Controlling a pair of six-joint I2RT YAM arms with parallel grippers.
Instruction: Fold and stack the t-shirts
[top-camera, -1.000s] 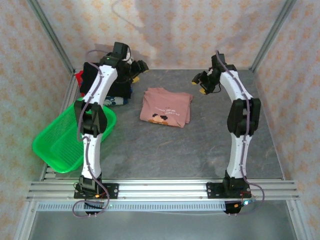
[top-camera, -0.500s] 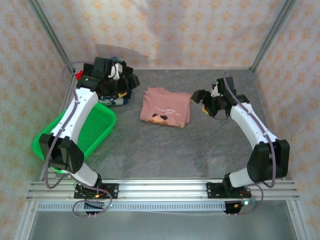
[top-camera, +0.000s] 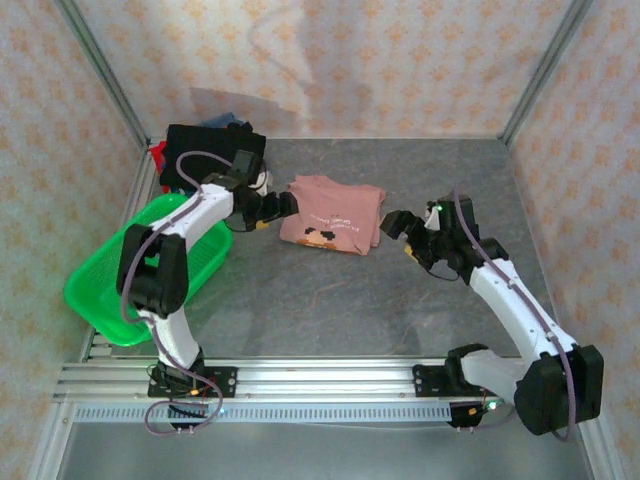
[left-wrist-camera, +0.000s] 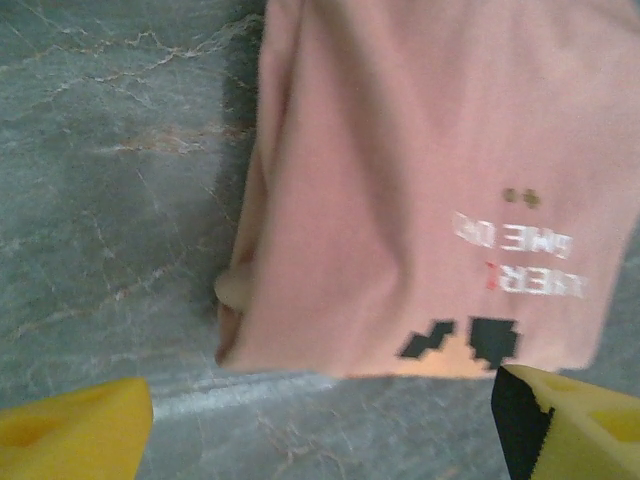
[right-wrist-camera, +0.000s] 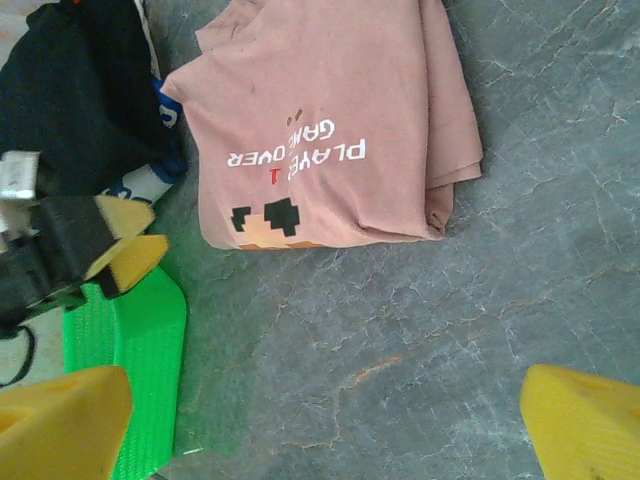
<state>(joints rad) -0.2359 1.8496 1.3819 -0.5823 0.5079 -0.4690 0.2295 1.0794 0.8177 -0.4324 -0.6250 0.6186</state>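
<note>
The folded pink t-shirt should trail with its print up and lie on top, so my left gripper will grip it by its far edge next.
A folded dusty-pink t-shirt with a dark pixel print lies flat in the middle of the table. My left gripper hovers just off its left edge, open and empty. In the left wrist view the pink t-shirt lies ahead of the left gripper. My right gripper stands open a little right of the shirt's right edge, holding nothing. The right wrist view shows the pink t-shirt beyond the right gripper. A stack of folded shirts, black on top, sits at the back left.
A green mesh basket overhangs the table's left edge, under the left arm. The basket's corner and the left gripper's yellow fingertips appear in the right wrist view. Grey table surface lies bare in front of the shirt.
Both arms have swung from the back of the table to either side of the pink shirt. Both sets of jaws have opened wider.
</note>
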